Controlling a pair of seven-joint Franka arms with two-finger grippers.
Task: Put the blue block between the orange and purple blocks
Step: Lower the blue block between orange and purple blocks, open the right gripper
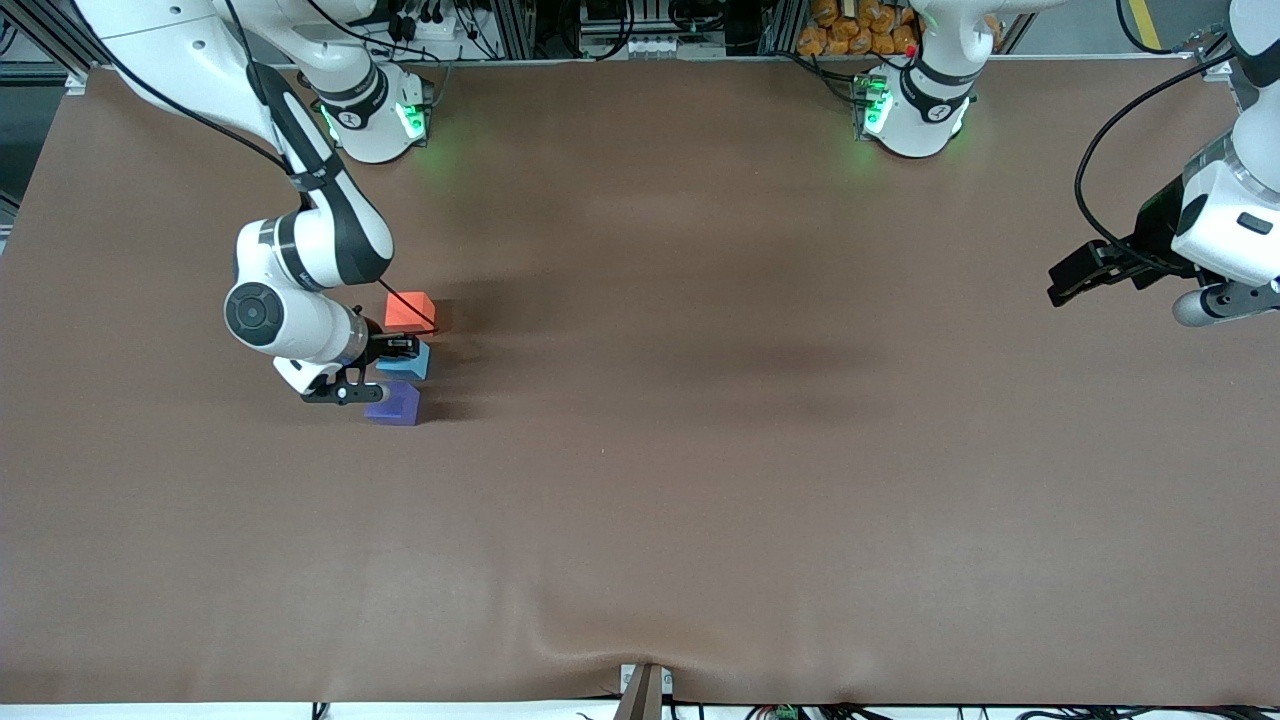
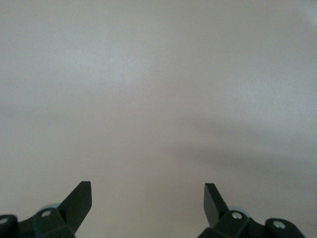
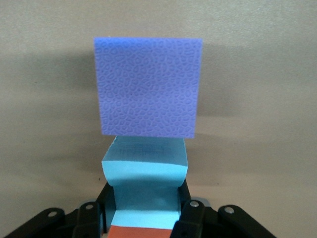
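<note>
The light blue block's base (image 1: pixel 402 374) (image 3: pixel 144 198) is down between the orange and purple blocks, so it is time for my right gripper to open now.
My right gripper (image 1: pixel 400 351) is shut on the light blue block (image 1: pixel 410 364), whose sides bulge under the fingers (image 3: pixel 194 218) in the right wrist view. The blue block (image 3: pixel 144 171) is low at the table, in line between the orange block (image 1: pixel 408 308), farther from the front camera, and the purple block (image 1: pixel 393 403), nearer to it. In the right wrist view the purple block (image 3: pixel 148 87) and a strip of the orange block (image 3: pixel 141 232) lie close on either side of the blue one. My left gripper (image 1: pixel 1060 284) waits open at the left arm's end of the table, nothing between its fingers (image 2: pixel 79 198).
The brown table cover (image 1: pixel 700 450) stretches bare between the two arms. The arm bases (image 1: pixel 375 115) stand along the table's edge farthest from the front camera. A small bracket (image 1: pixel 643 690) sits at the nearest edge.
</note>
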